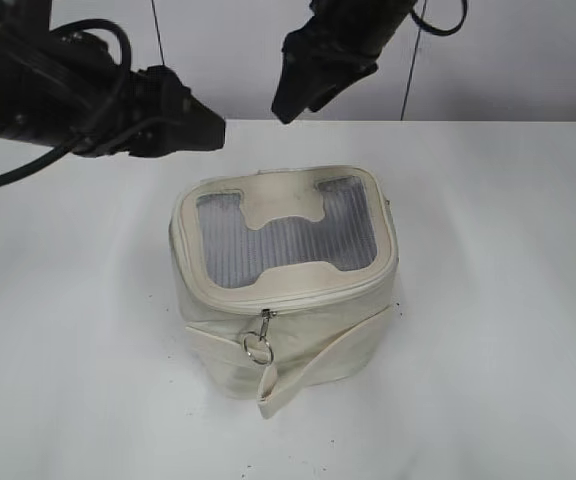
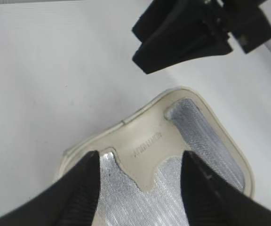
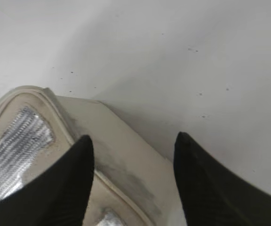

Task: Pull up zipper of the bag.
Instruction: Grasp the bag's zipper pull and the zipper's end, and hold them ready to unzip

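My left gripper pinches the bag by its piped far rim [image 1: 313, 169] next, since that rim stands up while the mesh panel [image 1: 288, 245] stretches wide and flat.
The cream bag [image 1: 211, 335] stands upright in the middle of the white table, its top panel with grey mesh window [image 1: 286, 245] facing up. The zipper [image 1: 313, 298] runs along the panel's front rim, and a silver ring pull [image 1: 258, 347] hangs down the front wall above the loose strap flap [image 1: 318, 366]. My left gripper [image 1: 211, 131] hovers open over the bag's back left; its wrist view shows its jaws [image 2: 139, 160] above the bag's top panel [image 2: 147, 136]. My right gripper [image 1: 293, 98] hovers open behind the bag; its jaws [image 3: 134, 139] straddle a back corner of the bag [image 3: 126, 155]. Neither touches the bag.
The white table [image 1: 488, 300] spreads out on all sides of the bag. The right gripper [image 2: 187, 33] shows in the left wrist view just beyond the bag's far edge. Thin cables hang in front of the back wall [image 1: 528, 60].
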{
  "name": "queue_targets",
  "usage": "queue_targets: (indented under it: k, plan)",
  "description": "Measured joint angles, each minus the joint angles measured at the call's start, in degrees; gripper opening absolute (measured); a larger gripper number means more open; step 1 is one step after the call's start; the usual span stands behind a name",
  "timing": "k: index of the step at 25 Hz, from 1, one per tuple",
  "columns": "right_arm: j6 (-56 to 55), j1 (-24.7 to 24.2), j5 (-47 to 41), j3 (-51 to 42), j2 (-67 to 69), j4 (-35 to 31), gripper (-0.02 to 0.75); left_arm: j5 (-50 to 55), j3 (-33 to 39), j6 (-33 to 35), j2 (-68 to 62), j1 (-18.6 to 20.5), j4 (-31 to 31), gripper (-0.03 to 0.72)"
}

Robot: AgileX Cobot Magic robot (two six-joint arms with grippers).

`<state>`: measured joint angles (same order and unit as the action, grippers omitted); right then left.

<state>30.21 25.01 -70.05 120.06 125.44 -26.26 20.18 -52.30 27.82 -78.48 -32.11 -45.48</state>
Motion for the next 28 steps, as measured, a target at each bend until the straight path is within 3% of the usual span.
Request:
queue_targets:
  k: [6, 10, 19, 24, 28]
  plan:
    - [-5.2, -4.8, 0.0, 0.0, -1.8, 2.9, 0.430, 6.7, -12.2, 0.0, -10.3, 0.4, 7.4, 0.461]
    - [-7.0, -7.8, 0.1, -3.0, -4.1, 4.7, 0.427, 12.7, -21.7, 0.6, -19.2, 0.4, 8.6, 0.498]
    - [-6.9, -14.4, 0.2, -17.9, -12.4, 4.9, 0.425, 28.8, -41.9, 5.2, -34.7, 0.4, 8.8, 0.507]
    - [-4.6, -16.2, 0.2, -27.5, -16.4, 4.4, 0.398, 34.8, -48.0, 6.0, -40.2, 0.4, 8.8, 0.507]
    - [-0.3, -16.3, 0.2, -34.9, -18.8, -0.1, 0.396, 35.7, -49.1, 6.4, -41.8, 0.4, 8.8, 0.507]
